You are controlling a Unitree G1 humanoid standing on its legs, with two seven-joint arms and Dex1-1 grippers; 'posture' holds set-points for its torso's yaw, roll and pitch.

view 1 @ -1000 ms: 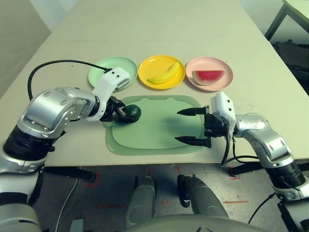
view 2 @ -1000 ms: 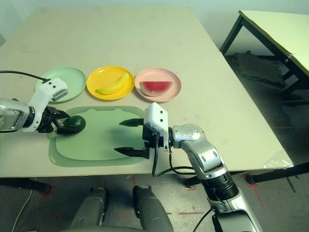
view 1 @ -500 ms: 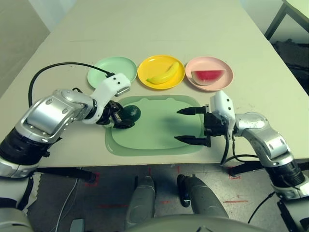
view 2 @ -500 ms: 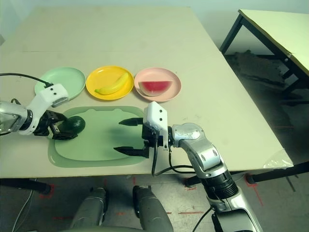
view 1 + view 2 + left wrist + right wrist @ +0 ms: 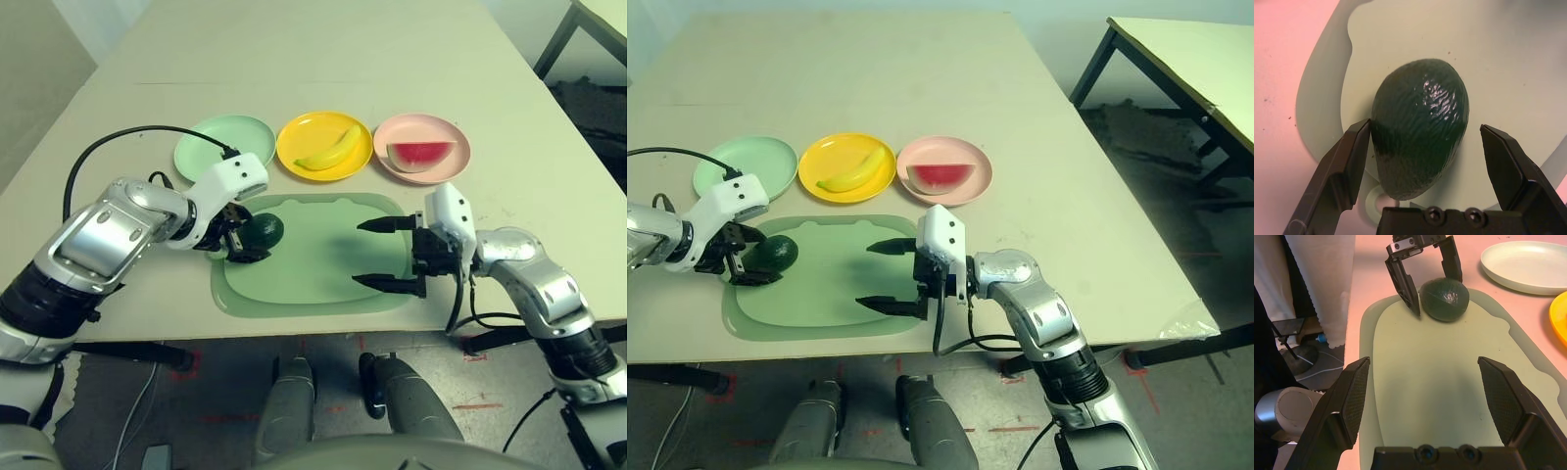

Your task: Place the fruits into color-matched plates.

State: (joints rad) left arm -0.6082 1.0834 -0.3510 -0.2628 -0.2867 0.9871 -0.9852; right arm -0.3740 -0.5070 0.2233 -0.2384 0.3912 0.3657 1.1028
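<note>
My left fingers surround the avocado, ready to catch it.
A dark green avocado point(image 5: 263, 231) lies on the left part of the green mat point(image 5: 313, 259). My left gripper point(image 5: 1425, 127) is open around the avocado point(image 5: 1418, 125), with one finger on each side of it. My right gripper point(image 5: 359, 254) hangs open over the mat's right side with nothing between its fingers. Behind the mat stand three plates in a row. The mint green plate point(image 5: 212, 147) is bare. The yellow plate point(image 5: 294, 137) holds the banana point(image 5: 328, 150). The pink plate point(image 5: 446, 137) holds the watermelon wedge point(image 5: 421, 155).
A black cable point(image 5: 118, 142) loops from my left arm over the table beside the mint plate. The table's near edge runs just below the mat. A second table point(image 5: 1185, 59) stands off to the right.
My left gripper has shifted slightly nearer, its fingers now further round the avocado. The avocado and the right arm have stayed where they were.
</note>
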